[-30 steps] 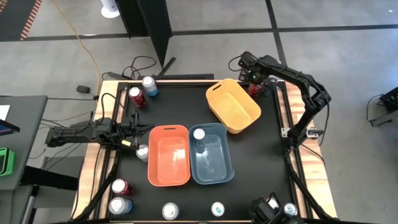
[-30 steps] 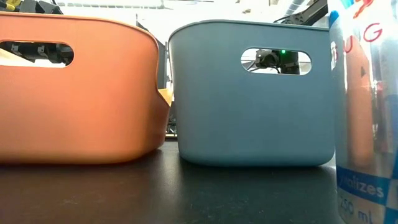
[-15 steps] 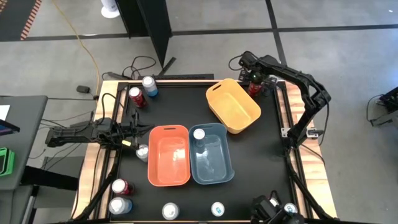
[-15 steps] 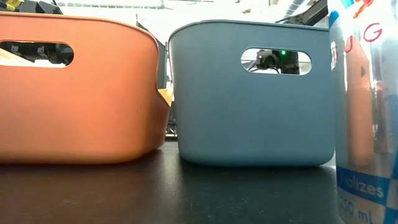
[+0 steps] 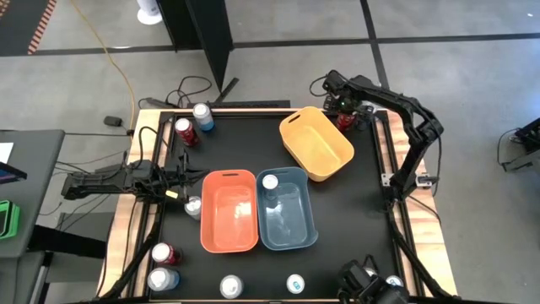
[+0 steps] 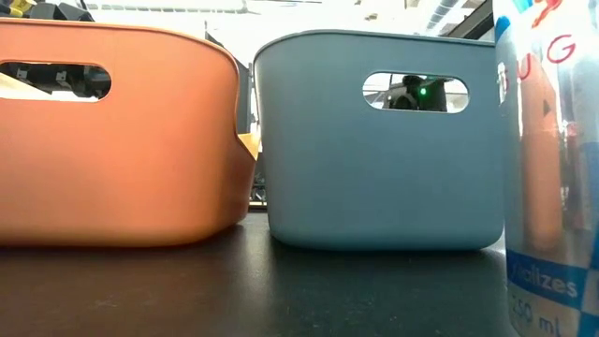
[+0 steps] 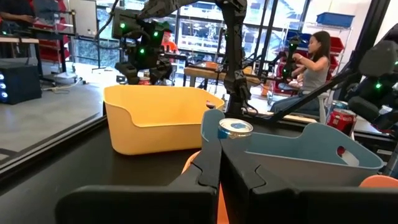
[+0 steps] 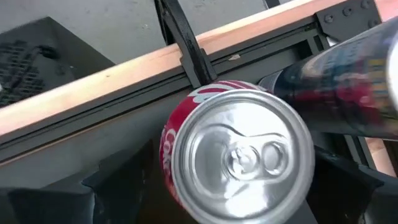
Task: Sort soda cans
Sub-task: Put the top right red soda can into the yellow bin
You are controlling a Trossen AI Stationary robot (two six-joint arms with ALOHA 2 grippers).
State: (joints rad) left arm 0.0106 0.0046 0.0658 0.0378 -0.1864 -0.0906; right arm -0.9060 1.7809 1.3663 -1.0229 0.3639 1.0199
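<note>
I will sort the red soda can into the yellow bin (image 5: 316,145), so I should grab the can next with my right gripper by its body below the can's rim (image 5: 344,122).
A red soda can (image 8: 239,158) stands upright at the table's far right corner (image 5: 347,121), seen from above with its silver top up. My right gripper (image 5: 343,110) hangs over it, pointing steeply down and open. One finger (image 8: 93,196) and the other (image 8: 351,180) stand wide on either side of the can. A second can (image 8: 348,68) shows blurred just beside it. One can (image 5: 270,181) stands in the blue bin (image 5: 291,228). My left gripper (image 7: 219,168) waits shut at the table's left side (image 5: 199,176).
The orange bin (image 5: 229,241) and blue bin sit side by side mid-table, with the yellow bin (image 5: 316,143) slanted behind them. Loose cans stand at the far left (image 5: 202,116) (image 5: 185,131), beside the orange bin (image 5: 193,207) and along the near edge (image 5: 163,253) (image 5: 294,284). One near can (image 6: 552,168) fills the low view's right.
My right gripper has sunk a little toward the red can at the far right corner. The can and the bins have kept their places.
</note>
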